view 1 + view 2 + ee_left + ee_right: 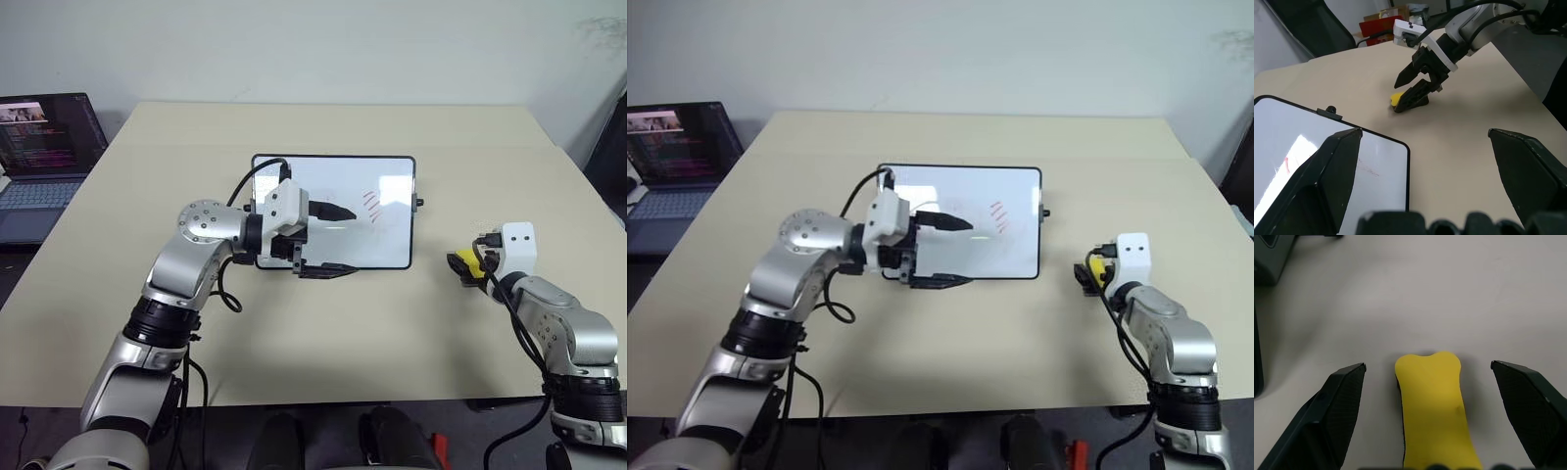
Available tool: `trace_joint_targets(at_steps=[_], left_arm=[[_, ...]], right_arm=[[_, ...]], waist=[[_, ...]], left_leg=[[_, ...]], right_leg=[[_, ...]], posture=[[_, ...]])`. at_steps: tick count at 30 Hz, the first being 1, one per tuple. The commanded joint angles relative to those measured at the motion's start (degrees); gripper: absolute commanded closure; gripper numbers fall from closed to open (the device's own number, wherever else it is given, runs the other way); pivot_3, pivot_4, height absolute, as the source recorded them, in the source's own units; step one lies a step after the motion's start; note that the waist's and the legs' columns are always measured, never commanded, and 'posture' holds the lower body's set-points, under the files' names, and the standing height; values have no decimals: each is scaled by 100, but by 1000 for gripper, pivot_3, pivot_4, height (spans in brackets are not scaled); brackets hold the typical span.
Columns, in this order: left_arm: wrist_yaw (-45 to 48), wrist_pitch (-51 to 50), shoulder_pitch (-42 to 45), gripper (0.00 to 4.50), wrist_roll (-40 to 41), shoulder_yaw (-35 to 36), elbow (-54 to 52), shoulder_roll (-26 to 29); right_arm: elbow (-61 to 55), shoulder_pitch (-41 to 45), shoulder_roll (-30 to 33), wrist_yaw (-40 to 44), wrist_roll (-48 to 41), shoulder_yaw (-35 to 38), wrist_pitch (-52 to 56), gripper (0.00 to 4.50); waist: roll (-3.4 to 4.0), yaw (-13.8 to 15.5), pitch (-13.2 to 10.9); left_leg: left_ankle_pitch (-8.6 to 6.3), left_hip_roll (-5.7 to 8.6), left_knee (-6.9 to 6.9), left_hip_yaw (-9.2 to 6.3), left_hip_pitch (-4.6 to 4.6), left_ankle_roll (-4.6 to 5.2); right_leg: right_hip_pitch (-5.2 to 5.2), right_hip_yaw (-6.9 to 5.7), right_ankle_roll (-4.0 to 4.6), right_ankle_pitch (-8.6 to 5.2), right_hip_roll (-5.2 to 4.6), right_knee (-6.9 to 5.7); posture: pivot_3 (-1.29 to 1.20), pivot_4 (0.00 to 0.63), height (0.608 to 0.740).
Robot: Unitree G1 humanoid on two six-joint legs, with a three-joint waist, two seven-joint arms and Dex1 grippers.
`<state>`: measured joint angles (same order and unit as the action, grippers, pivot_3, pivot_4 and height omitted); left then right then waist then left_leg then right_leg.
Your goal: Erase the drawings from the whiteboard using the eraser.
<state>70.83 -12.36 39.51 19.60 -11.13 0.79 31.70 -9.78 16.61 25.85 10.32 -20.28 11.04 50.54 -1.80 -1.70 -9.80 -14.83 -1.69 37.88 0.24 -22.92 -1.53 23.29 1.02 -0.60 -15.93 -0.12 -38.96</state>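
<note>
My right gripper closes next, since its fingers reach down on both long sides of the eraser (1432, 406) on the table. A close now would catch the eraser.
The whiteboard (392, 176) lies flat in the middle of the table, with the drawings (372, 204), a few thin red strokes, in its right half. My left gripper (338, 240) hovers over the board's lower left part, pointing toward the strokes, open and empty. The eraser (1432, 406), a yellow block with a dark base, lies on the table to the right of the board. My right gripper (1427, 366) is low over the eraser, open, with one finger on either side and a gap between each finger and the block.
A beige table (323, 343) carries everything. An open laptop (44, 157) sits on a side surface at the far left. A black knob (419, 204) sticks out of the board's right edge. Dark chairs and boxes (1386, 22) stand beyond the table.
</note>
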Motion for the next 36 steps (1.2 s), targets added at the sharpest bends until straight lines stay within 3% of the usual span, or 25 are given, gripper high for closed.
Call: trace_joint_targets(at_steps=[1, 8, 16, 22, 26, 30, 36], left_arm=[[-28, 51, -2, 0, -7, 80, -133, 0], [-63, 55, -70, 0, -29, 103, -173, 4], [-328, -263, -267, 0, 75, 284, -260, 44], [-1012, -1022, -572, 0, 241, 932, -453, 300], [-1607, -1554, -959, 0, 354, 1492, -840, 498], [-1790, -1851, -1151, 0, 389, 1878, -776, 870], [-2228, -2062, -1295, 0, -114, 1953, -506, 1526]], right_arm=[[2, 83, 69, 98, 100, 0, -138, 594], [251, 97, 54, 200, 317, -133, -234, 3110], [111, 89, -74, 206, 406, -133, -308, 3167], [-955, -240, -167, 196, 397, -150, -467, 3167], [-2142, -772, -68, 271, 477, -621, -309, 3167], [-2688, -656, -135, 302, 481, -1242, -132, 3167], [-1846, 791, -340, 821, 872, -2558, -561, 3167]], waist=[[0, 0, 0], [0, 0, 0], [0, -5, 0], [4, -4, -2], [3, 1, -2], [3, -18, -2], [2, -17, -5]], left_leg=[[0, 0, 0, 1, 0, 0], [0, 0, 0, 0, 1, 0], [0, -2, 1, 0, 2, 0], [0, -9, -1, -5, 1, 0], [-1, -9, -2, -8, -2, -1], [0, -10, 0, -6, 3, -1], [1, -9, 1, -7, 13, -1]], right_leg=[[0, 1, 0, 0, 0, 0], [0, 0, 0, 0, 0, 0], [0, 1, 0, 0, 0, -2], [1, -3, 0, 0, 1, -3], [1, -4, -7, -4, -6, -1], [1, -3, -13, -7, -8, -5], [-1, -5, -18, -10, -3, -8]], posture=[[0, 150, 740], [0, 150, 740], [0, 150, 740], [0, 150, 740], [0, 150, 740], [0, 150, 740], [0, 150, 740]])
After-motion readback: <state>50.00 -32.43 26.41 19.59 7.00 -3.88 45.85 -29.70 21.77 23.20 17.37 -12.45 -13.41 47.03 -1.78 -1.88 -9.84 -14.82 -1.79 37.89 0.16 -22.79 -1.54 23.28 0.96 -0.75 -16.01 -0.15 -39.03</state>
